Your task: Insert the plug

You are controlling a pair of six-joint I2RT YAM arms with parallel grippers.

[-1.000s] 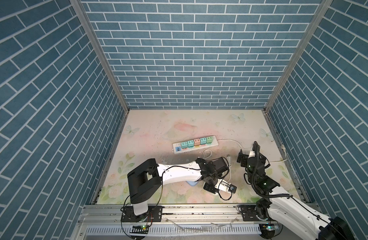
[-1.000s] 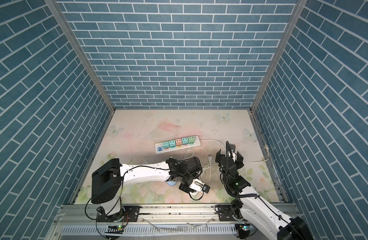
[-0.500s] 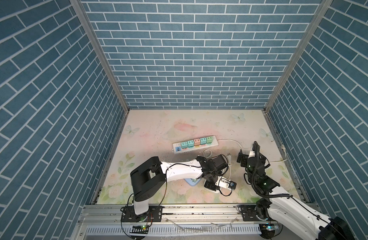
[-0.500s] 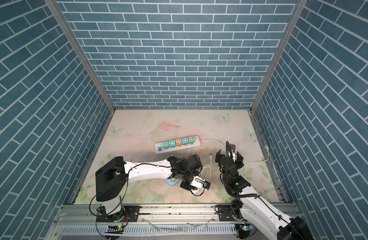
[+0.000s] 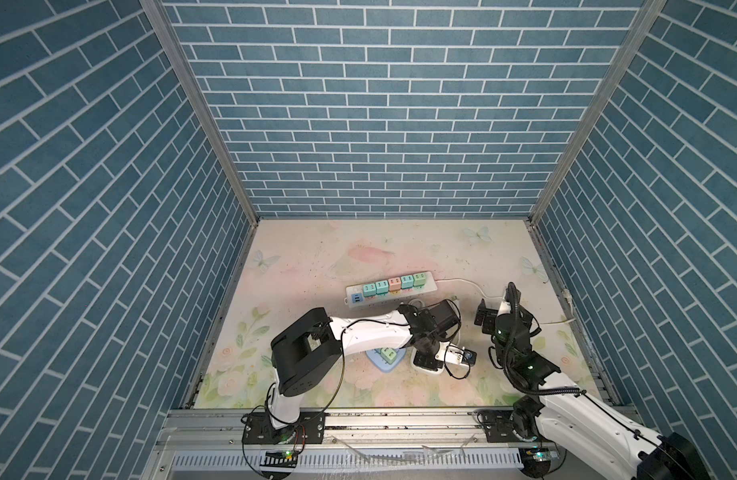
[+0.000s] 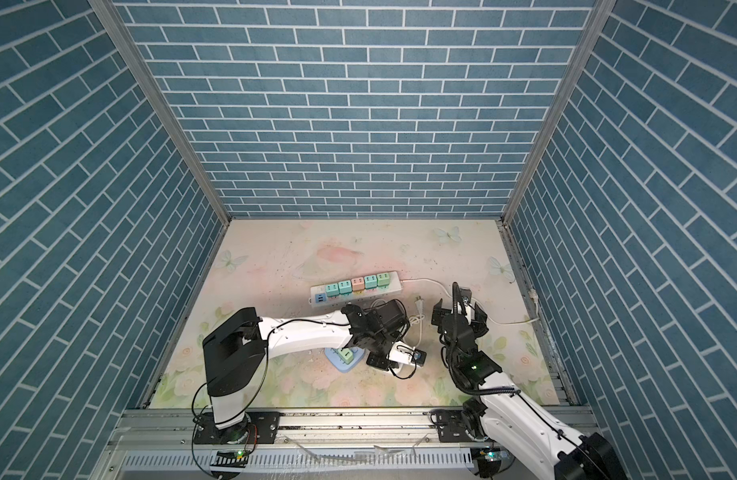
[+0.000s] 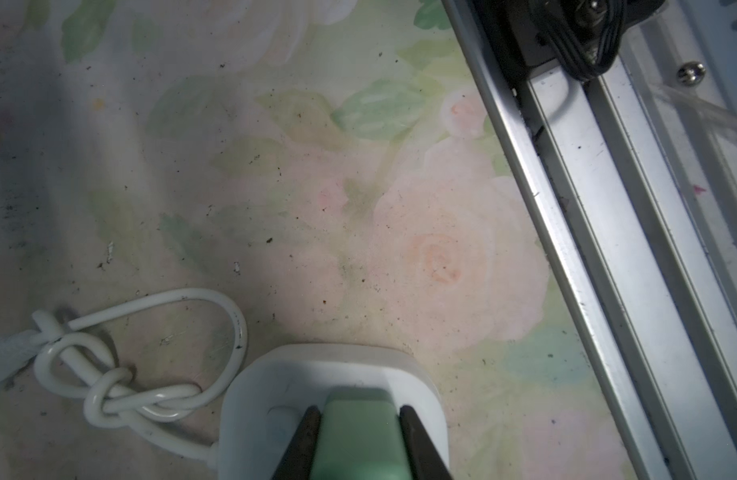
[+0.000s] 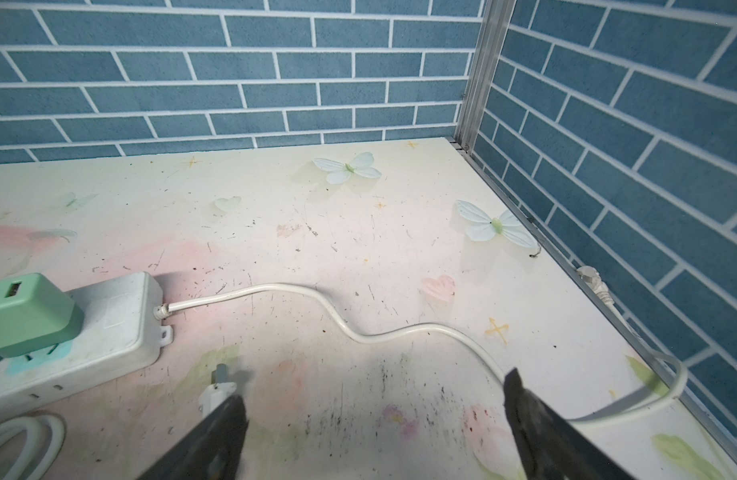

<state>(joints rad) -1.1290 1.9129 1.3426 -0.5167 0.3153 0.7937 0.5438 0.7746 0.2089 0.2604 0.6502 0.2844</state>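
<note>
My left gripper is ready to open now. The mint-green plug's lower edge [image 7: 359,394] sits flush on the white socket block [image 7: 275,374], so the plug would stay seated if I let go now.
In the left wrist view my left gripper [image 7: 358,419] is shut on a mint-green plug [image 7: 360,440]. The plug's end rests against the top face of a small white socket block [image 7: 275,374]; how deep it sits I cannot tell. In both top views that gripper [image 5: 427,360] [image 6: 381,358] points down near the front middle, and it covers most of the block [image 5: 435,371]. My right gripper [image 5: 499,313] [image 8: 371,411] hovers open and empty to the right.
A white power strip [image 5: 429,286] [image 8: 117,328] carries several coloured plugs, and its cable [image 8: 358,332] snakes to the right wall. A pale blue socket block [image 5: 379,362] holds another green plug. A knotted white cord [image 7: 109,390] and a loose two-pin plug [image 8: 217,388] lie nearby.
My left arm has shifted slightly right and away from the front rail, still shut on the green plug. The right arm has not moved.
</note>
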